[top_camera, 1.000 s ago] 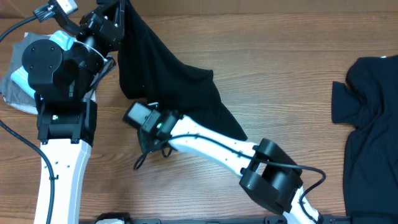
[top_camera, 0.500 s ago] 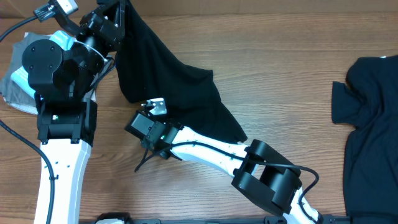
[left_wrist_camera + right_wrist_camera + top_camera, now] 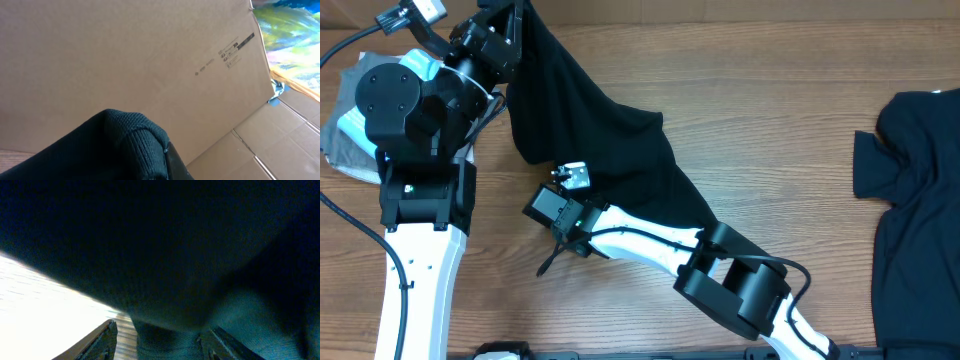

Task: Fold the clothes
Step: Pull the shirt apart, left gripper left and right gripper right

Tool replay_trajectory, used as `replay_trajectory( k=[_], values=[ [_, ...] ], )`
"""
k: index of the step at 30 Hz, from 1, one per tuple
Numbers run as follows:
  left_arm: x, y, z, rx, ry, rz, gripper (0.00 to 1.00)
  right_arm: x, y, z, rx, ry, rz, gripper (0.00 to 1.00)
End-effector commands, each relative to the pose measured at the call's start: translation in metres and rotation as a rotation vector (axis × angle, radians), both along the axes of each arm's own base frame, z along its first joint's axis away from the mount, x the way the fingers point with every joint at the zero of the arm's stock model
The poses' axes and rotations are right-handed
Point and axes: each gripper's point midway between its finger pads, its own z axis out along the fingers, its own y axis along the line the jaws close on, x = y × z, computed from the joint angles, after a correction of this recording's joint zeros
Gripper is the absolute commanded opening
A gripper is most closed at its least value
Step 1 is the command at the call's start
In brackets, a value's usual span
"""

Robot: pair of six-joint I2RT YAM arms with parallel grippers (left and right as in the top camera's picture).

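Observation:
My right gripper closes on a fold at the black T-shirt's edge [image 3: 164,336] next, since the fold lies between its open fingers. Closing now would catch it.
A black T-shirt [image 3: 605,135] hangs from the table's top left corner and trails down to the right across the wood. My left gripper [image 3: 510,25] is shut on its upper end. In the left wrist view its ribbed hem [image 3: 125,142] bunches over one finger [image 3: 176,162]. My right gripper [image 3: 570,182] sits at the shirt's lower left edge. In the right wrist view its fingers [image 3: 107,340] stand apart, so it is open, with dark cloth [image 3: 170,255] above and a fold between them. More black clothes [image 3: 920,190] lie at the right edge.
A grey and white cloth [image 3: 345,135] lies behind the left arm's base at the far left. A cardboard box wall [image 3: 125,55] stands behind the table's back edge. A black cable [image 3: 548,262] hangs from the right wrist over the wooden table [image 3: 770,90].
The right wrist has turned and moved down, against the shirt's lower edge, and its jaws have widened a little. The left arm and the shirt's held end stay as they were.

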Motion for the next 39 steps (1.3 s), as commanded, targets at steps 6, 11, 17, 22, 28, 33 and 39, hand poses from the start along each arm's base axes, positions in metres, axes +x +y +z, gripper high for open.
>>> replay_trajectory(
  k=[6,11,17,22,28,33,39],
  values=[
    [-0.012,-0.001,0.024,0.000,-0.059,-0.015,0.04,0.000,-0.003,-0.012,-0.012,0.010,-0.007,0.48],
    [-0.012,-0.001,0.022,0.000,-0.053,-0.014,0.04,-0.011,-0.004,-0.017,-0.019,0.069,0.014,0.04],
    [-0.010,-0.001,0.014,0.002,-0.016,-0.014,0.04,-0.011,-0.018,0.019,-0.033,0.062,0.001,0.04],
    [-0.010,-0.002,0.004,0.003,0.030,-0.022,0.04,-0.007,-0.052,0.091,-0.019,0.021,-0.045,0.04],
    [-0.019,-0.013,-0.003,0.011,0.068,-0.090,0.04,-0.011,-0.105,0.187,0.041,-0.042,-0.055,0.04],
    [-0.035,-0.012,-0.004,0.075,0.114,-0.075,0.04,-0.024,-0.156,0.261,0.115,-0.128,-0.063,0.04],
    [-0.070,0.000,-0.005,0.245,0.250,-0.005,0.04,-0.045,-0.236,0.306,0.136,-0.169,-0.157,0.04]
  ],
)
